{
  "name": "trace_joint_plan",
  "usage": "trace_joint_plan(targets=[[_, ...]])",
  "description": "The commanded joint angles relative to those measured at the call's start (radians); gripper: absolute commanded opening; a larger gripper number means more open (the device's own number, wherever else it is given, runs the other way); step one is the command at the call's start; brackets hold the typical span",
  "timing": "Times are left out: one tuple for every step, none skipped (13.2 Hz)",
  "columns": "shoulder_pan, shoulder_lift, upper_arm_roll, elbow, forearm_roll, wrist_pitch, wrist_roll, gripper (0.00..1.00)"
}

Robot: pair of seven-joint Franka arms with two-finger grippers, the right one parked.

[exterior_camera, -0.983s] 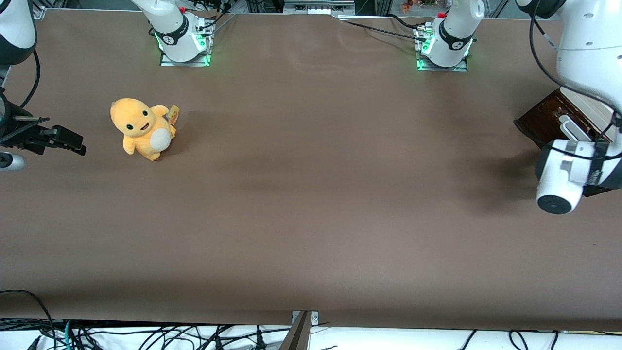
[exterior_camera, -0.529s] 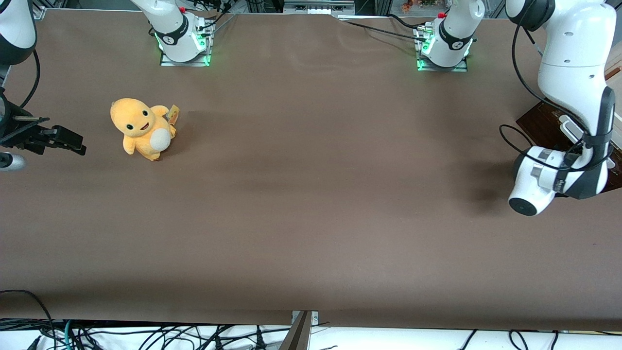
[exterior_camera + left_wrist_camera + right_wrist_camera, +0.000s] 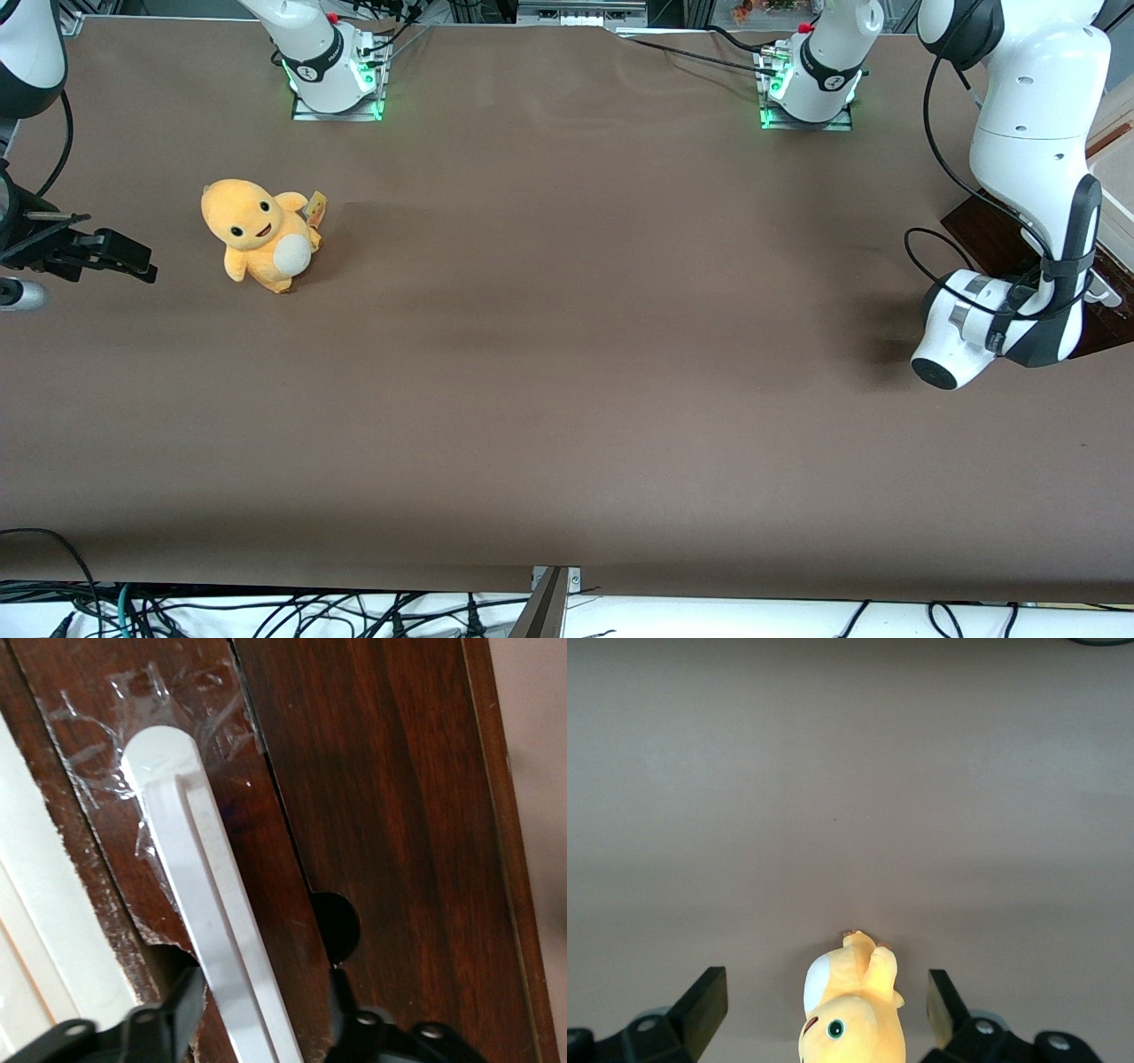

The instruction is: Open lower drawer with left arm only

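Next, my left gripper will grab the drawer front by its white loop handle point(image 3: 199, 886) to open the upper drawer.
The upper drawer's dark brown wooden front point(image 3: 390, 806) shows in the left wrist view, with its white loop handle point(image 3: 199, 886) taped onto it. My gripper point(image 3: 257, 997) is open and straddles that handle, one black finger point(image 3: 168, 1014) on each side with gaps showing. In the front view the drawer front point(image 3: 979, 232) shows at the working arm's end of the table. The left arm point(image 3: 1032, 168) reaches down over it, and its wrist point(image 3: 961, 332) hides the gripper there.
The cabinet's cream top point(image 3: 1118, 173) sits at the table's edge above the drawer. A yellow plush toy point(image 3: 261, 235) lies toward the parked arm's end. Two arm bases point(image 3: 811, 89) stand at the table's edge farthest from the front camera.
The left arm's wrist has swung toward the table's middle and its forearm now stands more upright over the drawer. The drawer front has not visibly shifted.
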Motion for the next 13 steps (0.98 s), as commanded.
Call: trace_joint_plan(targets=[[-0.020,0.015,-0.003,0.002,0.036,-0.025,0.002,0.41],[-0.025,0.021,-0.003,0.002,0.038,-0.029,0.001,0.38],[-0.025,0.021,-0.003,0.001,0.042,-0.034,0.002,0.30],[-0.025,0.021,-0.003,0.002,0.042,-0.036,0.002,0.25],[-0.026,0.021,-0.003,0.004,0.042,-0.037,0.004,0.21],[-0.031,0.021,-0.005,0.007,0.042,-0.040,0.002,0.16],[-0.040,0.021,-0.005,0.007,0.041,-0.040,0.004,0.13],[-0.046,0.021,-0.006,0.010,0.041,-0.045,0.004,0.10],[-0.061,0.024,-0.006,0.019,0.039,-0.054,0.005,0.09],[-0.087,0.029,-0.008,0.028,0.033,-0.062,0.020,0.09],[-0.109,0.036,-0.008,0.045,0.025,-0.078,0.031,0.09],[-0.115,0.044,-0.009,0.062,0.019,-0.101,0.031,0.09],[-0.126,0.050,-0.017,0.071,0.016,-0.118,0.031,0.09]])
